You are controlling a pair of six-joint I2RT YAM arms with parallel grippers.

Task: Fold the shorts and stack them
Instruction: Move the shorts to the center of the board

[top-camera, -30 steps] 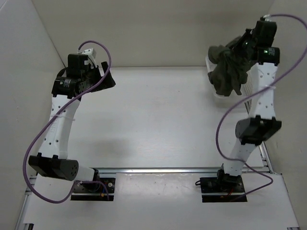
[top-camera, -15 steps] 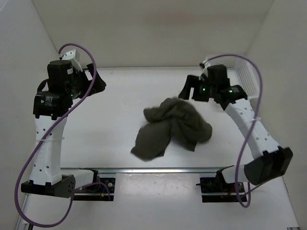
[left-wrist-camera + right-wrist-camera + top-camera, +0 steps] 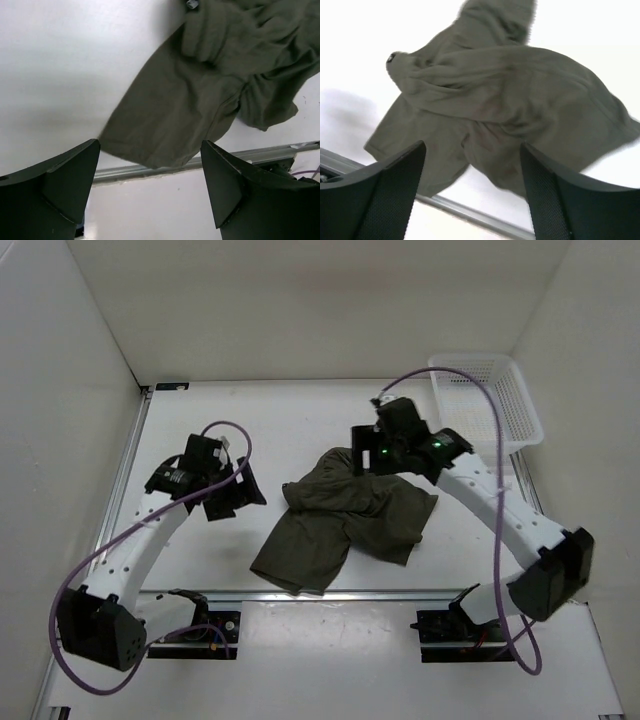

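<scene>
Next, my right gripper grabs the shorts' bunched far edge [image 3: 337, 464] to spread the shorts [image 3: 345, 520] for folding, leaving the near hem for my left gripper.
The dark olive shorts [image 3: 345, 520] lie crumpled in the middle of the table, one leg spread toward the near rail. The same bunched cloth fills the left wrist view as shorts [image 3: 200, 85] and the right wrist view as shorts [image 3: 510, 100]. My right gripper [image 3: 362, 462] hangs open over their far edge, nothing between its fingers. In its own view the right gripper [image 3: 472, 146] looks down on the cloth. My left gripper [image 3: 235, 498] is open just left of the shorts and holds nothing. The left gripper [image 3: 150, 145] frames the near leg's hem.
A white mesh basket [image 3: 490, 400] stands at the back right corner. A metal rail [image 3: 330, 594] runs along the near edge of the table, just past the shorts' hem, and shows as rail [image 3: 150, 170] in the left wrist view. White walls enclose the table.
The right gripper carried the shorts from by the basket to mid-table, opened and let them drop. The cloth has spread out. The left arm swung down toward the shorts' left side.
</scene>
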